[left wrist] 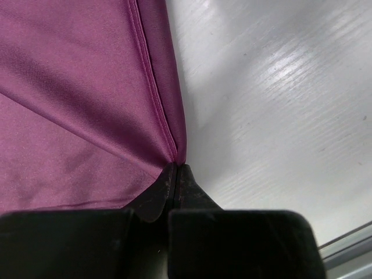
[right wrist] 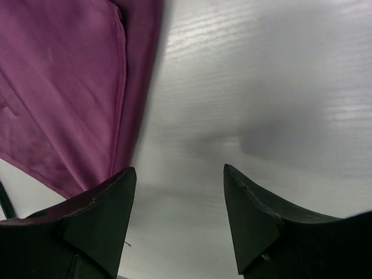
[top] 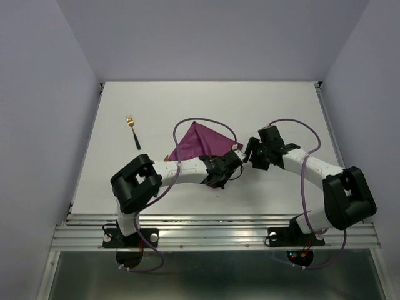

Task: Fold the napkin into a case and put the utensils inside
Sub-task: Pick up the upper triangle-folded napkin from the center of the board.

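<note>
My right gripper grabs the napkin's folded edge next, at the napkin's corner beyond my left gripper, to spread it flat before it is folded into a case.
The plum-purple napkin [top: 199,142] lies mid-table in a broad, roughly triangular fold with layered hemmed edges; no case is in view. My left gripper [top: 226,167] sits at the cloth's near right corner. In the left wrist view, the left gripper [left wrist: 176,167] is shut on the napkin [left wrist: 75,116] where its hems meet. My right gripper [top: 251,152] hovers just right of the cloth. In the right wrist view, the right gripper [right wrist: 179,167] is open over bare table, with the napkin [right wrist: 58,87] beside its left finger. One utensil, a gold fork with a black handle [top: 132,131], lies at the far left.
The white table [top: 281,112] is walled by pale panels at the back and sides. A metal rail [top: 212,228] runs along its near edge, where both arm bases are bolted. Purple cables [top: 294,125] loop above each arm.
</note>
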{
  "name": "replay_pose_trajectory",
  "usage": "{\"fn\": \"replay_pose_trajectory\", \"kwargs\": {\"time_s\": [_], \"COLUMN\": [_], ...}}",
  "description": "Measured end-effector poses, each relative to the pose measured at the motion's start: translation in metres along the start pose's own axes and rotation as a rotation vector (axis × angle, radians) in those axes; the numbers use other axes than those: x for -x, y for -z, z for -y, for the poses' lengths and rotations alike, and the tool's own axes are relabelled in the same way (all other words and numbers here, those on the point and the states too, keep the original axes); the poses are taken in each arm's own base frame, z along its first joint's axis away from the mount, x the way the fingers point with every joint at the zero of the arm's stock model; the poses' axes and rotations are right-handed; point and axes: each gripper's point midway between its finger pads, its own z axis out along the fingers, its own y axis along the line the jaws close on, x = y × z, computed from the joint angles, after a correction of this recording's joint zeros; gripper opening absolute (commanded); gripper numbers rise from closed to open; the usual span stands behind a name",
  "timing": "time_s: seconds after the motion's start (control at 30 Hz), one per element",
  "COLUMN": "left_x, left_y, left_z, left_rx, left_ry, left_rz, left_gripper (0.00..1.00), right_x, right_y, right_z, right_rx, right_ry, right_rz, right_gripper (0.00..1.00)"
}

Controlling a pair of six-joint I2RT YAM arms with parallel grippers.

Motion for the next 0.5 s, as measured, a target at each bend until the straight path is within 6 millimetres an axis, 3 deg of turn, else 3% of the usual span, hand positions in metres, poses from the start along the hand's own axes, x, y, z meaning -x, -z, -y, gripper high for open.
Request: {"fn": "replay_pose_trajectory", "kwargs": {"time_s": [0.13, 0.4, 0.5], "left_x": [0.004, 0.009, 0.012], "left_y": [0.006, 0.018, 0.021], "left_z": [0.001, 0.001, 0.001], "left_rx": [-0.025, -0.059, -0.069], "left_ry": [0.011, 0.026, 0.035], "left_rz": [0.013, 0.038, 0.053], "left_gripper": [0.00, 0.00, 0.00], "right_x": [0.007, 0.005, 0.008], "right_y": [-0.011, -0.037, -0.042], "right_z": [-0.019, -0.032, -0.040], "right_rx": [0.064, 0.130, 0.171], "right_ry": [-0.033, -0.106, -0.132], "right_rz": [-0.014, -0.069, -0.070], "right_gripper": [0.68, 0.67, 0.62]}}
